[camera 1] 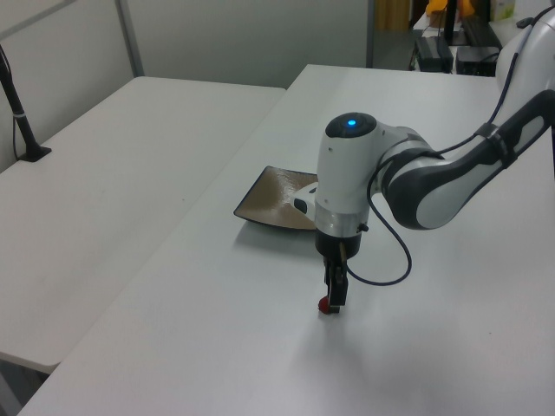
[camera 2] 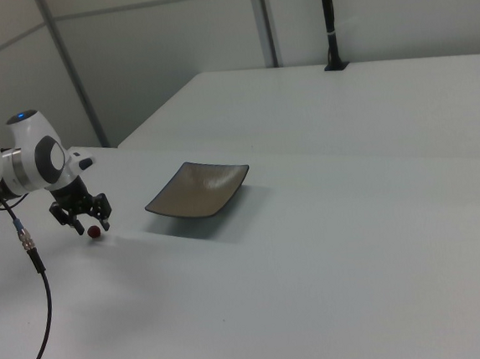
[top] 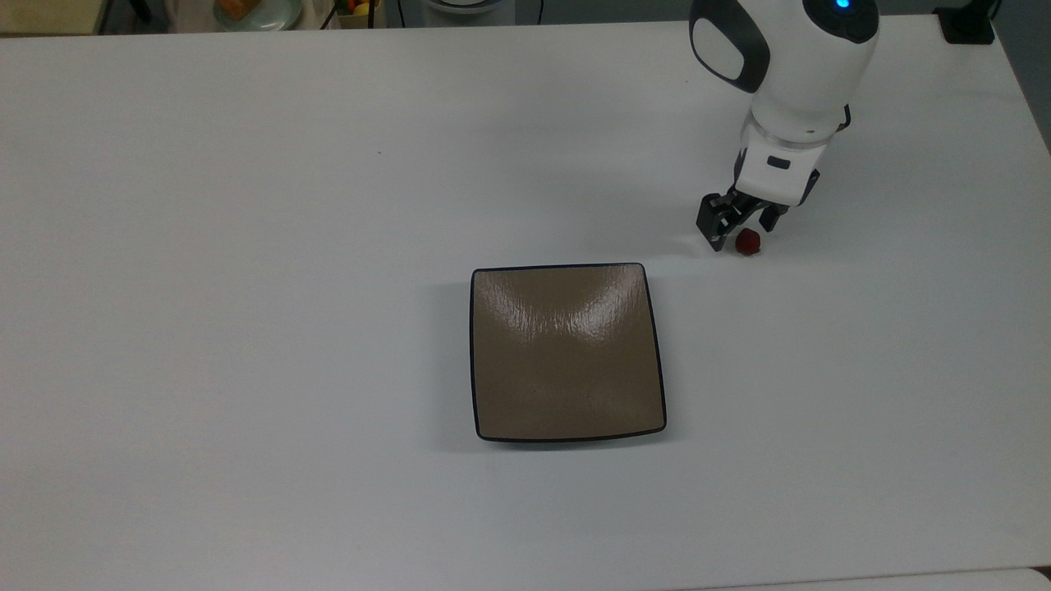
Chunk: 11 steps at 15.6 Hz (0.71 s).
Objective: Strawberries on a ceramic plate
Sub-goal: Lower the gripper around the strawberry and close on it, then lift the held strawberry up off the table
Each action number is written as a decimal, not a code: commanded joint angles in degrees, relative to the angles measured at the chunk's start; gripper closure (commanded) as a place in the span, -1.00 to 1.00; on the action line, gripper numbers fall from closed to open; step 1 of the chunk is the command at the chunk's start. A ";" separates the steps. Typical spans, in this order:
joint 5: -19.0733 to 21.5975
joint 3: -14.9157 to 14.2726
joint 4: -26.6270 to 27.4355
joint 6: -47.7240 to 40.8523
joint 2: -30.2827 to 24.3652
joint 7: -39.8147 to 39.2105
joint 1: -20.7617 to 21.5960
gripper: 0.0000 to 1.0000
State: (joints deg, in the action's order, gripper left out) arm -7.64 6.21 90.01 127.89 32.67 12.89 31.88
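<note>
I need to put the strawberry on the ceramic plate (camera 1: 277, 201), so my gripper should grab the strawberry's round red body (camera 1: 324, 305) next.
The strawberry (top: 747, 242), a tiny red berry, lies on the white table to the upper right of the plate in the top view. My gripper (top: 743, 233) is down at the table with its black fingers (top: 713, 228) open on either side of the berry; a gap shows between the berry and the finger on the top view's left. In the left view the strawberry (camera 1: 323, 305) peeks out beside the gripper (camera 1: 334, 299). In the right view the gripper (camera 2: 90, 220) stands over the strawberry (camera 2: 95, 232). The ceramic plate (top: 566, 353), square and glossy tan-brown with a dark rim, sits empty mid-table, also seen as the plate (camera 1: 277, 201) and the plate (camera 2: 197, 190).
A black clamp base (top: 969, 25) sits at the table's far right corner in the top view. A bowl (top: 254, 10) and other items lie beyond the table's far edge. A second white table (camera 1: 130, 165) adjoins on the left view's left. A cable (camera 1: 386, 260) loops from the arm.
</note>
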 commanded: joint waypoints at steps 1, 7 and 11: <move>-1.68 0.38 0.08 1.13 0.12 1.26 0.46 0.05; -2.64 0.47 0.69 1.13 0.12 1.09 0.55 0.99; -2.64 0.47 0.61 0.78 -0.06 1.09 0.46 1.00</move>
State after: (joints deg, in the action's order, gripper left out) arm -8.81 6.88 90.08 127.90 32.74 12.89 32.00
